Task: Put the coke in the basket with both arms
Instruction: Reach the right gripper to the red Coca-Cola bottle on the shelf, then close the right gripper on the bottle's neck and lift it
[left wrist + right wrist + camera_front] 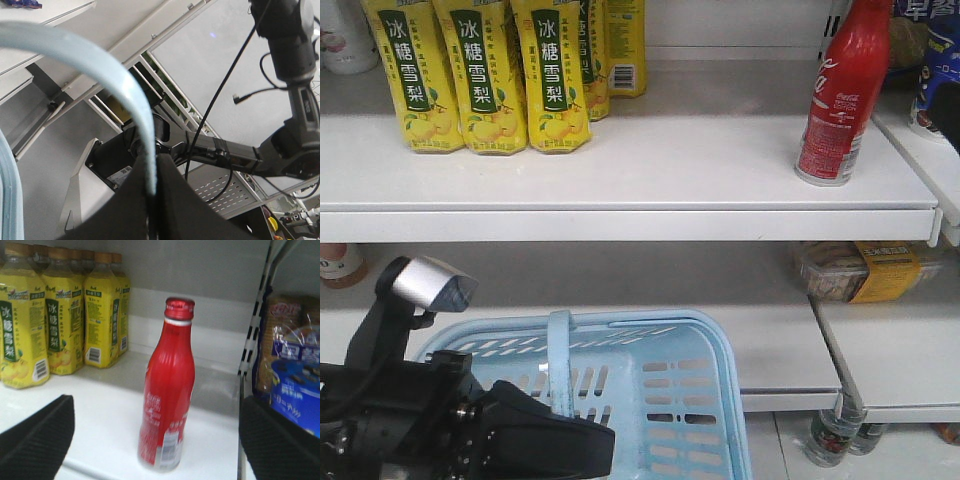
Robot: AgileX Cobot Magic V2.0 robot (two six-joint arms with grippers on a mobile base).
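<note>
The coke needs to go into the light blue basket, so my right gripper should next grip it by its upper part below the cap [845, 70].
The coke [840, 95], a slim red bottle with white script, stands upright at the right end of the upper white shelf; it also shows in the right wrist view [167, 390], centred ahead of my right gripper [157, 440], whose jaws stand wide open on either side of it and short of it. The light blue basket [695, 400] hangs below the shelf at the bottom centre. My left gripper [152, 200] is shut on the basket's strap handle [115, 80], also seen in the front view [560, 360]. My left arm [420, 400] sits bottom left.
Several yellow pear-drink bottles [480, 70] stand at the upper shelf's left. Blue snack packs [290, 370] stand on the adjoining shelf right of the coke. Packaged goods [865, 270] lie on the lower shelf. Bottles [835, 435] stand near the floor.
</note>
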